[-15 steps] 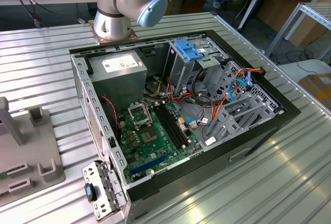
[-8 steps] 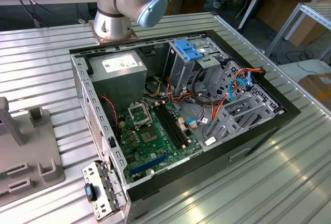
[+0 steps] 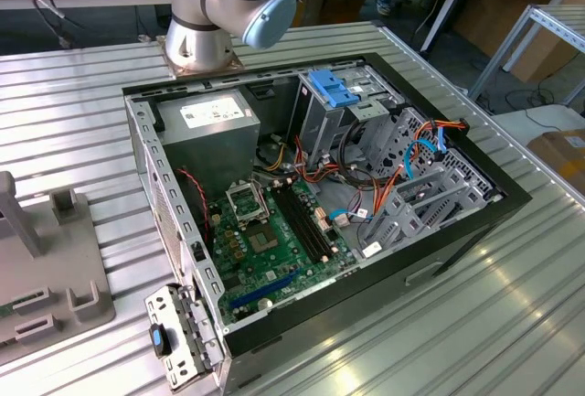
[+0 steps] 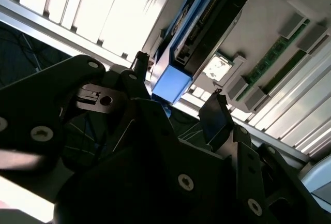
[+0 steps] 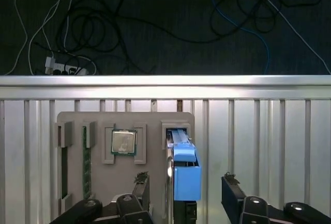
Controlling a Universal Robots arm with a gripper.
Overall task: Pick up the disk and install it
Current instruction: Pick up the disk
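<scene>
The disk's two broad flat sides are bare above the holder slot (image 5: 178,124). My gripper should next grab the disk (image 5: 182,168) across those two sides.
The disk (image 5: 182,168), a dark drive in a bright blue carrier, stands on edge in a slot of the grey holder plate (image 5: 150,123). In the second wrist view the disk (image 4: 207,32) shows its dark side and blue end tab. My gripper (image 5: 185,185) is open just above it. One fingertip (image 5: 140,181) is on one side of the disk and the other fingertip (image 5: 230,183) on the other side, both apart from it. In the second wrist view the gripper (image 4: 177,87) hangs close to the blue tab.
The holder plate also carries a processor chip (image 5: 123,142) and a memory stick (image 5: 86,157). It lies on a ribbed metal table (image 5: 258,131) near the table edge, with cables on the floor beyond. The open computer case (image 3: 320,204) has a blue ribbed flap (image 3: 334,90) on its drive cage.
</scene>
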